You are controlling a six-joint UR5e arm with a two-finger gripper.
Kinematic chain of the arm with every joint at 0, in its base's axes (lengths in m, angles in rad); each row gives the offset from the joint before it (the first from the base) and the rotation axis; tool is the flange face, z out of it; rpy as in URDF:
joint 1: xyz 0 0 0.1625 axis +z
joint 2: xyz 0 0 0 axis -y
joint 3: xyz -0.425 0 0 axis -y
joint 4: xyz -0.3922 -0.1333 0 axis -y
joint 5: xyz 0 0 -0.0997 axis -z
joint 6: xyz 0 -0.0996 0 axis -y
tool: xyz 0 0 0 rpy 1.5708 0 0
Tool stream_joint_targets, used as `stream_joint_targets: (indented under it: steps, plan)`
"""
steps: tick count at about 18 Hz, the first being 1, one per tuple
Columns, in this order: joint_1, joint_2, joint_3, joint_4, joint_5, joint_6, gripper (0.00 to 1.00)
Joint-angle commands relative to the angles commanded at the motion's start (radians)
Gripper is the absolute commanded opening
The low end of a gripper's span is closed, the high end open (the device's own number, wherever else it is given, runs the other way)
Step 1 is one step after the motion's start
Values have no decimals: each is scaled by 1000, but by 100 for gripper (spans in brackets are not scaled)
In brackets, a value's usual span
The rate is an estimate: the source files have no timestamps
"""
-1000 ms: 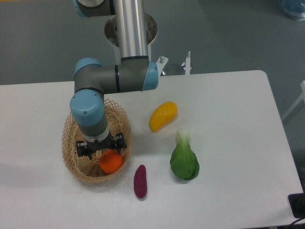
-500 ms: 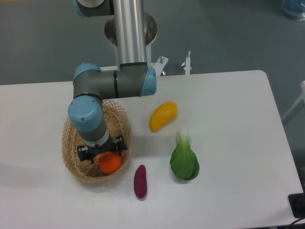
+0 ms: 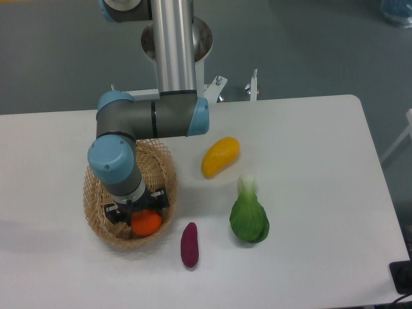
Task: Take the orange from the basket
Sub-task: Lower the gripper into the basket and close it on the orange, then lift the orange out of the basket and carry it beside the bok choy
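Observation:
My gripper grabs the round sides of the orange [image 3: 147, 223] next, to pick it up from the wicker basket.
The orange [image 3: 147, 223] lies at the front right of the wicker basket's [image 3: 96, 177] inside. My gripper [image 3: 138, 211] reaches down into the basket from above. Its black jaws stand spread to either side just behind the orange, so it looks open. The arm's wrist covers the middle of the basket and the back part of the orange. The fingertips themselves are hidden low in the basket, and I cannot tell whether they touch the fruit.
On the white table, right of the basket, lie a purple sweet potato [image 3: 189, 244], a yellow-orange mango-like fruit [image 3: 220, 156] and a green bok choy [image 3: 249, 217]. The arm's base column [image 3: 174, 45] rises behind the basket at the table's back edge.
The wrist and gripper have shifted slightly left and toward the front, lower into the basket. The orange shows a little lower and more covered by the jaws.

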Motion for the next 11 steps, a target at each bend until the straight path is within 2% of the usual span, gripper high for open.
stream_joint_targets:
  steps: [7, 11]
  plan:
    - [2, 64, 26, 11, -11, 29, 62]
    - [24, 77, 60, 14, -11, 113, 62]
